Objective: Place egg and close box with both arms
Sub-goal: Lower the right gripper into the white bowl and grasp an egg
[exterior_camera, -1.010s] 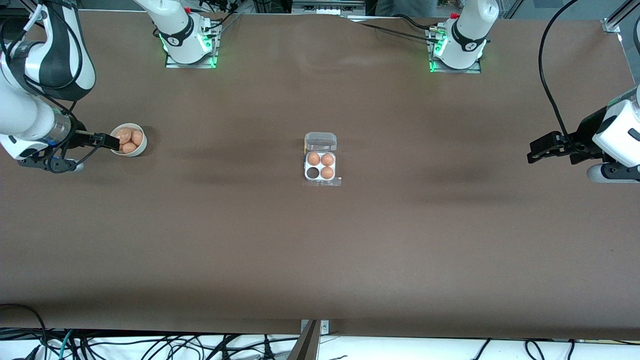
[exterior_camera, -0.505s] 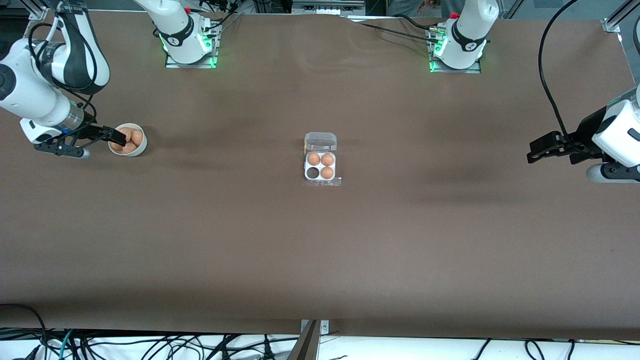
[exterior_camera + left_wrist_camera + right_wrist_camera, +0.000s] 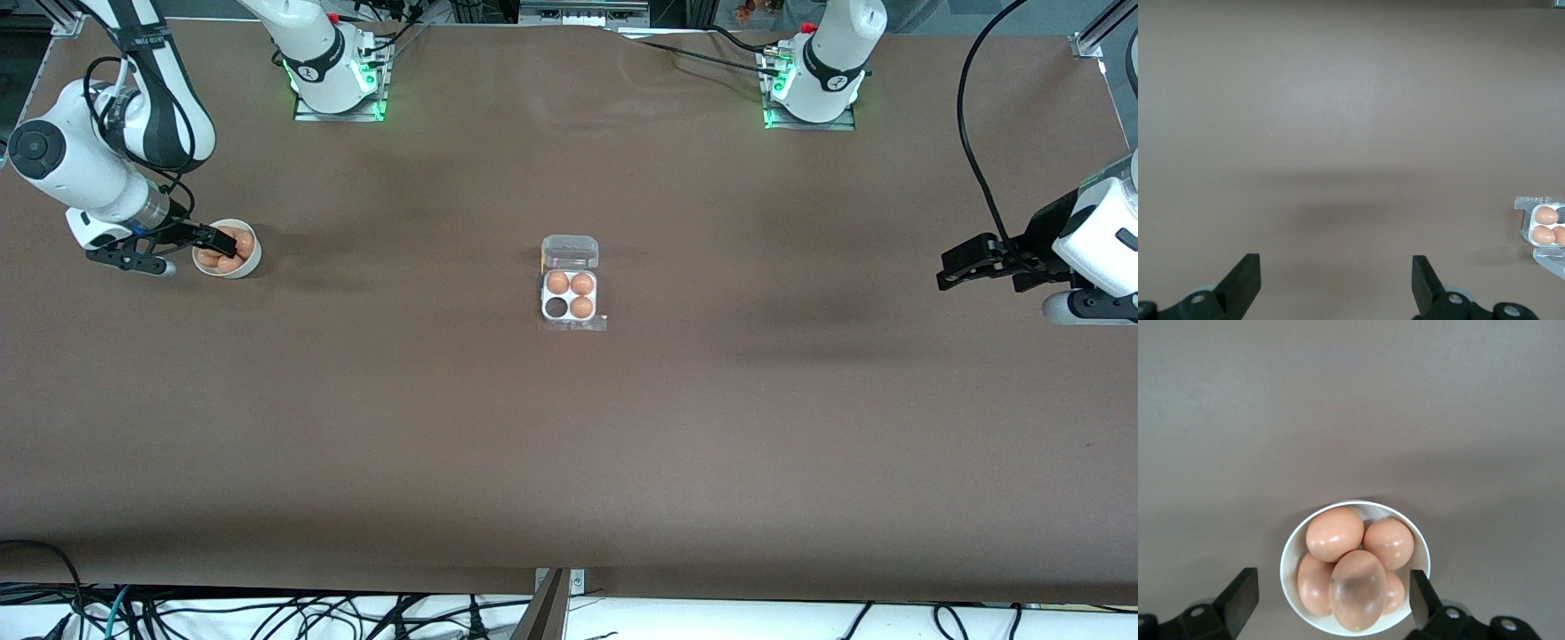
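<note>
My right gripper lowers its fingers before closing on the topmost egg (image 3: 1357, 590) in the bowl (image 3: 1295, 557), as they are above the egg and closing now would miss.
The box (image 3: 570, 316), a clear carton, sits mid-table with its lid (image 3: 570, 252) open. Three eggs fill its cells and one cell (image 3: 556, 308) is bare. Several more tan eggs (image 3: 244, 245) lie heaped in a white bowl (image 3: 252, 263) toward the right arm's end. My right gripper (image 3: 222, 242) hangs open over that bowl. In the right wrist view the topmost egg (image 3: 1358, 590) lies between and below its spread fingers (image 3: 1241, 595), untouched. My left gripper (image 3: 947, 271) waits open above bare table at the left arm's end; the box (image 3: 1542, 224) shows at the edge of its wrist view.
Brown table cover all round. The two arm bases (image 3: 333, 80) (image 3: 813, 84) stand along the table edge farthest from the front camera. Cables hang off the edge nearest to that camera.
My right arm has lowered its wrist, carrying the open gripper down toward the eggs. The left arm, box and eggs have not moved.
</note>
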`<action>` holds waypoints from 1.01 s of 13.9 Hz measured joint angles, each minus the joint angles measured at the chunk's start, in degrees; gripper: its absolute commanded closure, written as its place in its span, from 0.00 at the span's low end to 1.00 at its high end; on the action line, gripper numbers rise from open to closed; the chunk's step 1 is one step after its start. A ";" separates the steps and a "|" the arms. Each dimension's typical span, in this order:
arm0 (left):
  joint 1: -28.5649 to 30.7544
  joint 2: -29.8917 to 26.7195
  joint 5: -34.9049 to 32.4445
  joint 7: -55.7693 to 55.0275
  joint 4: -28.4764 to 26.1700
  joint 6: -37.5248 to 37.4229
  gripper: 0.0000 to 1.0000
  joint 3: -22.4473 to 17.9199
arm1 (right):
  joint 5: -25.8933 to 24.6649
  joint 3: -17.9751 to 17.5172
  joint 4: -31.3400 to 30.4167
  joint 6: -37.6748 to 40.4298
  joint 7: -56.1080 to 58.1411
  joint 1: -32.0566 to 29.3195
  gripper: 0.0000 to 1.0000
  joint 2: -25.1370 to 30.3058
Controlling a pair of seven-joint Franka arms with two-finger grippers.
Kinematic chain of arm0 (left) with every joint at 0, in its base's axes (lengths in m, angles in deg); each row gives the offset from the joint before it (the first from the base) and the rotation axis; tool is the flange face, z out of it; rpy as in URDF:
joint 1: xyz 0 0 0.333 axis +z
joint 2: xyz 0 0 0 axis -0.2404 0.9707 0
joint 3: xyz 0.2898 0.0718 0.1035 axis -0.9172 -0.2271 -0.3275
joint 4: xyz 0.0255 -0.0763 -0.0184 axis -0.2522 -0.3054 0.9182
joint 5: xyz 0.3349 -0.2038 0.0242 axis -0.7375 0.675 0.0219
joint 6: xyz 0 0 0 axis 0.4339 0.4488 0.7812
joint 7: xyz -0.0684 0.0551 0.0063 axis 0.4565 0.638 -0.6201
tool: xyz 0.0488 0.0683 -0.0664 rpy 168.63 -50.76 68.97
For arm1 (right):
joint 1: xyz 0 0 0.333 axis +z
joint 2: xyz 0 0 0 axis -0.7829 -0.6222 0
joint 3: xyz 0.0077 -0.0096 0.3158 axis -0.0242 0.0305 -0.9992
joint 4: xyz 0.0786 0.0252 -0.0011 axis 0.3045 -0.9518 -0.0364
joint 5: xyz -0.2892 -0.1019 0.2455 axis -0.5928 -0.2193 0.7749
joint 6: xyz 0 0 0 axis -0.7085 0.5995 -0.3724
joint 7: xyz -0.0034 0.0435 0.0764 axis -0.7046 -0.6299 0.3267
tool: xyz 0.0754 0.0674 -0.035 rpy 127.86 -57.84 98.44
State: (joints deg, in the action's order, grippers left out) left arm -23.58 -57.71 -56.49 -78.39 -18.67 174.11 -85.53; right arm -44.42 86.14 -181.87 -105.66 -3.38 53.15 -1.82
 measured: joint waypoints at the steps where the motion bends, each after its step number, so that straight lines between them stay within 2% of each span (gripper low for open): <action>1: 0.00 0.00 0.00 0.00 0.00 0.00 0.00 0.00 | 0.00 0.05 -0.02 -0.14 -0.05 0.00 0.00 -0.74; 10: -0.13 0.00 0.00 -0.03 0.00 -0.02 0.00 0.09 | 0.02 0.07 -0.13 1.59 -2.30 0.01 0.02 -3.16; 11: -0.13 0.00 0.00 -0.03 0.00 -0.03 0.00 0.10 | 0.02 0.07 -0.14 1.61 -2.34 0.01 0.12 -3.31; 14: -0.14 0.00 0.00 -0.03 0.00 -0.06 0.00 0.11 | 0.02 0.07 -0.14 2.90 -2.38 0.01 0.32 -3.71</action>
State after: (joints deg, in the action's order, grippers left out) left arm -23.72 -57.71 -56.49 -78.42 -18.67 174.05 -85.42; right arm -44.40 86.22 -182.01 -102.76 -5.76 53.15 -5.53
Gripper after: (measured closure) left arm 0.000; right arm 0.119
